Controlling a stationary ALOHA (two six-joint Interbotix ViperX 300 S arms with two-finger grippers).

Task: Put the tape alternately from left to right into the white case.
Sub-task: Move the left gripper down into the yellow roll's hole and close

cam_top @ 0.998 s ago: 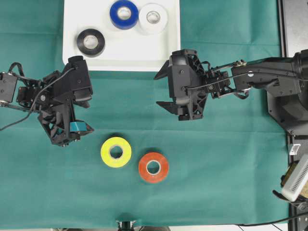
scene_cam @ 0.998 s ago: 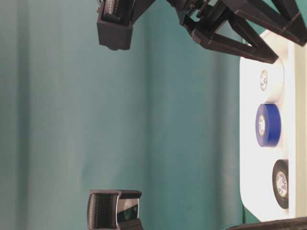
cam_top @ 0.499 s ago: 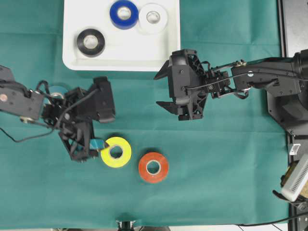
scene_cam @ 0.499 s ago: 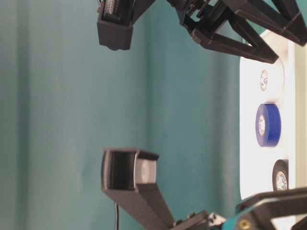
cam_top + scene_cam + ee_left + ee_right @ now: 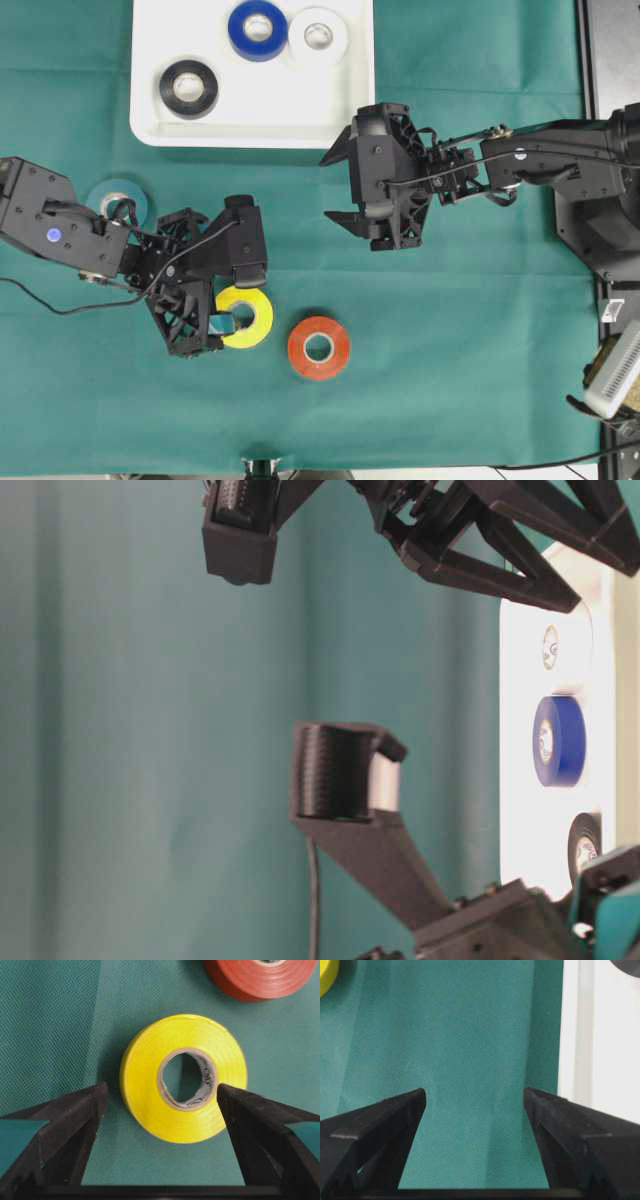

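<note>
One finger of my left gripper hangs above the yellow roll's top side (image 5: pixel 257 313), so it is too early to close on the roll; the left gripper lowers first.
The yellow tape roll (image 5: pixel 145 1075) lies flat on the green cloth. My left gripper (image 5: pixel 161 1091) is open over it, one finger on each side, and there is a gap at the left finger. In the overhead view this left gripper (image 5: pixel 215 322) covers the yellow roll's (image 5: pixel 255 312) left edge. The red-orange roll (image 5: pixel 319 347) lies just right of it and the teal roll (image 5: pixel 116 200) further left. The black (image 5: pixel 189 88), blue (image 5: pixel 257 28) and white (image 5: pixel 318 36) rolls lie in the white case (image 5: pixel 250 115). My right gripper (image 5: pixel 336 187) hangs open and empty below the case.
The right wrist view shows bare cloth between the fingers of the right gripper (image 5: pixel 475 1095), with the case rim (image 5: pixel 580 1035) to the right. A grey metal frame with cables fills the table's right edge. The cloth's front edge runs along the bottom.
My left arm swung down and to the right from the table's left side to the yellow roll, uncovering the teal roll. The right arm has not moved.
</note>
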